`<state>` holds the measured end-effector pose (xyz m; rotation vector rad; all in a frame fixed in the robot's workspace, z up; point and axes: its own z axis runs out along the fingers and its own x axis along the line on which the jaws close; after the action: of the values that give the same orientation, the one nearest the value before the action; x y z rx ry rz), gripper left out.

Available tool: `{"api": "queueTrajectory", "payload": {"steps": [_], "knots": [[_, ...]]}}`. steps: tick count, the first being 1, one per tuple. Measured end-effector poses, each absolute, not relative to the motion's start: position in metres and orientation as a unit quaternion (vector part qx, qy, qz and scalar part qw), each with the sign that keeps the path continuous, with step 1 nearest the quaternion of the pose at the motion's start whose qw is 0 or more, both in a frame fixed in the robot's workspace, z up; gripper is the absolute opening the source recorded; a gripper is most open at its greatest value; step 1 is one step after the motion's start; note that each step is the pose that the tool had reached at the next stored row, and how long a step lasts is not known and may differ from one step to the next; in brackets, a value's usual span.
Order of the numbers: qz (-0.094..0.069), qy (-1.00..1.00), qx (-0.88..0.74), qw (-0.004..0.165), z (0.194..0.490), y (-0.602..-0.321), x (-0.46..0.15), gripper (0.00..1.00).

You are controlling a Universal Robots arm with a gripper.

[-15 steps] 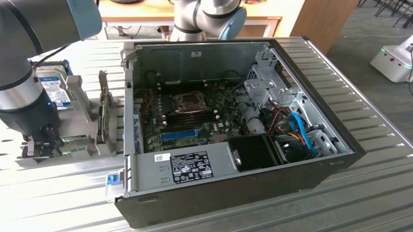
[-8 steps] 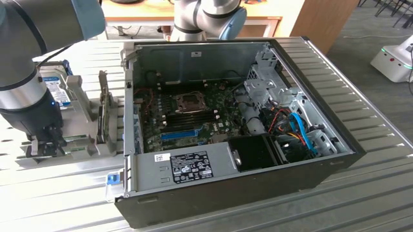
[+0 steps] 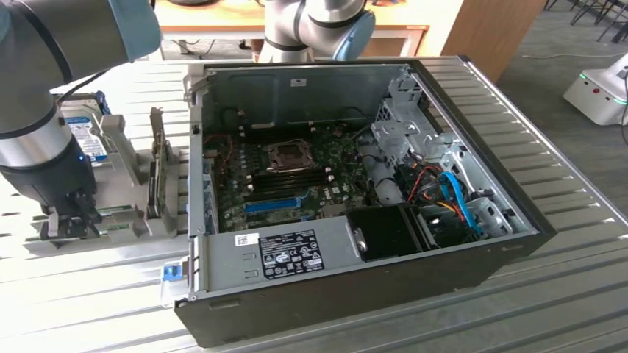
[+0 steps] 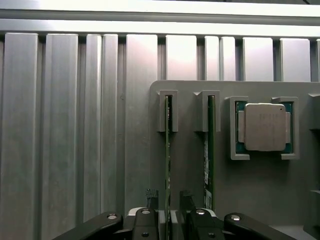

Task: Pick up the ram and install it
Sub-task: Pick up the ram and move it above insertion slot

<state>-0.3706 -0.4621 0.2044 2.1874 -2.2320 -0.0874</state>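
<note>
The holder's slotted posts enclose the ends of the ram (image 4: 167, 150), so the robot's gripper will next grab the ram by its bare part (image 4: 167, 197) between those posts.
Two thin green sticks stand on edge in slots of a grey holder (image 4: 250, 200). The ram (image 4: 167, 150) is the one whose end lies between my fingertips; the matching stick (image 4: 210, 140) with a white label stands beside it. My gripper (image 4: 167, 196) is open, one finger on each side of the ram with a small gap to it. In the exterior view the gripper (image 3: 70, 220) hangs low over the holder (image 3: 118, 228) at the exterior view's left, beside the open computer case (image 3: 354, 294). The motherboard (image 3: 294, 184) lies bare inside.
A square processor chip (image 4: 264, 127) sits in its own pocket of the holder. An upright card (image 3: 157, 176) and a hard drive (image 3: 87, 140) stand on the holder. Ribbed metal table (image 3: 549, 294) all around. The case walls, cables (image 3: 457, 198) and drive cage crowd the case's right side.
</note>
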Motion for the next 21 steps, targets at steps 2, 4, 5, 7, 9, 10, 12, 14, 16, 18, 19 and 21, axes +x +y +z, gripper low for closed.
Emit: {"api": "queueTrajectory", "payload": {"steps": [2,4,5,7,9,10,12,14,16,18,19,21], "knots": [[-0.028,-0.714,0.7,0.008,0.2034,-0.4621,-0.3706,0.31],[-0.028,-0.714,0.7,0.008,0.2024,-0.4621,-0.3706,0.31],[-0.028,-0.714,0.7,0.008,0.2019,-0.4622,-0.3706,0.31],[-0.028,-0.714,0.7,0.008,0.2013,-0.4621,-0.3706,0.31],[-0.028,-0.714,0.7,0.008,0.201,-0.4621,-0.3706,0.31],[-0.028,-0.714,0.7,0.008,0.201,-0.4621,-0.3706,0.31],[-0.028,-0.714,0.7,0.008,0.2008,-0.4622,-0.3697,0.31],[-0.028,-0.714,0.7,0.008,0.2009,-0.4621,-0.3681,0.31],[-0.028,-0.714,0.7,0.008,0.2008,-0.4621,-0.3674,0.31],[-0.028,-0.714,0.7,0.008,0.2009,-0.4621,-0.3672,0.31],[-0.028,-0.714,0.7,0.008,0.2009,-0.4622,-0.367,0.31],[-0.028,-0.714,0.7,0.008,0.201,-0.4625,-0.367,0.31]]}}
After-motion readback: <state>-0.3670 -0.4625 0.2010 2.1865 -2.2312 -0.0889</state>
